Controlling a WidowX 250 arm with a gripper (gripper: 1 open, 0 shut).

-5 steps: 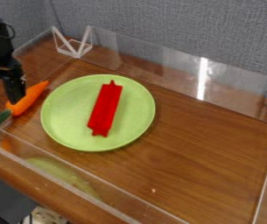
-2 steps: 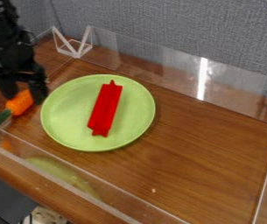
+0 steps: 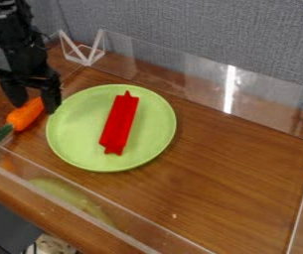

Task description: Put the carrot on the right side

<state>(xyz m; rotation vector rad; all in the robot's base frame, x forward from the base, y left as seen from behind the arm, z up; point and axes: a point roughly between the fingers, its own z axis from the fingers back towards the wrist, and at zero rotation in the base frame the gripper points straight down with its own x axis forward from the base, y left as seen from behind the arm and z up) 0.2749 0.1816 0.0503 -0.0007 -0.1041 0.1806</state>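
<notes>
The carrot needs to go on the bare wood beyond the lime-green plate. My gripper should next grab the carrot by its orange end.
The orange carrot lies on the wooden table at the far left, its green stem end pointing toward the front left corner. My black gripper hangs pointing down just above the carrot's thin end, its two fingers open with nothing between them. To the right of the carrot is a round lime-green plate with a red rectangular bar lying on it.
Clear acrylic walls enclose the wooden table. A clear acrylic bracket sits at the back left. Bare wood stretches to the right of the plate.
The gripper has moved right and farther from the camera, from over the carrot's left part to over its thin end. Carrot, plate and bar have stayed put.
</notes>
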